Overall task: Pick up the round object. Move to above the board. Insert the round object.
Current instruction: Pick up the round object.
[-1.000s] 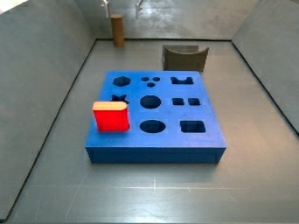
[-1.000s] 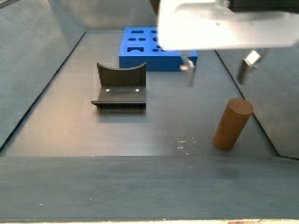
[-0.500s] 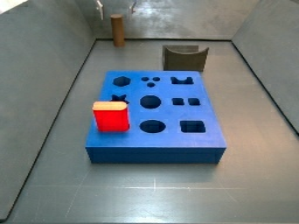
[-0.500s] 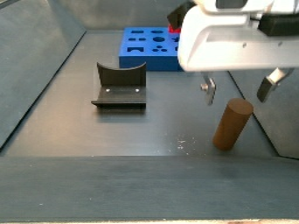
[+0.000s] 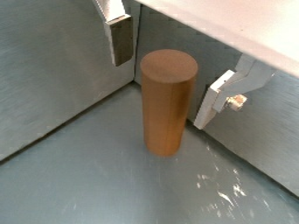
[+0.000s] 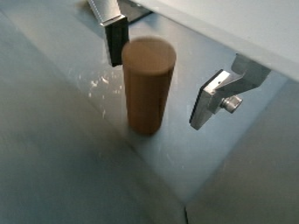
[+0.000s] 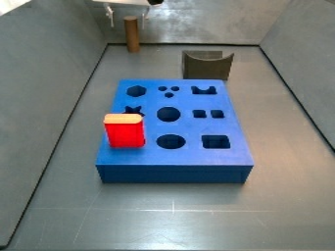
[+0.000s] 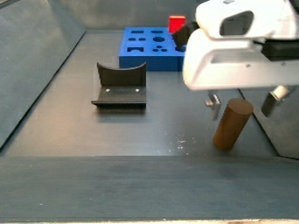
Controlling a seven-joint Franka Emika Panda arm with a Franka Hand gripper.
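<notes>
Next, my gripper grabs the brown peg [image 5: 165, 101], by its upper end [image 5: 170, 68], to insert the peg into the board.
The round object, a brown cylinder peg [image 5: 165, 101], stands upright on the grey floor near a wall; it also shows in the wrist view [image 6: 149, 83] and in both side views [image 7: 131, 32] [image 8: 230, 127]. My gripper [image 5: 170, 74] is open with one finger on each side of the peg's top and a gap on both sides; it also shows in a wrist view [image 6: 162, 72] and a side view [image 8: 242, 103]. The blue board [image 7: 175, 131] with cut-out holes lies apart from it, also seen in a side view [image 8: 146, 47].
A red cube [image 7: 124, 130] stands on the board's left edge, also visible in a side view [image 8: 177, 24]. The dark fixture [image 8: 119, 87] stands on the floor apart from board and peg, also in a side view [image 7: 209, 65]. Grey walls enclose the floor.
My gripper has come down and moved over the peg; its fingers now straddle the peg's top. The peg, board and cube have not moved.
</notes>
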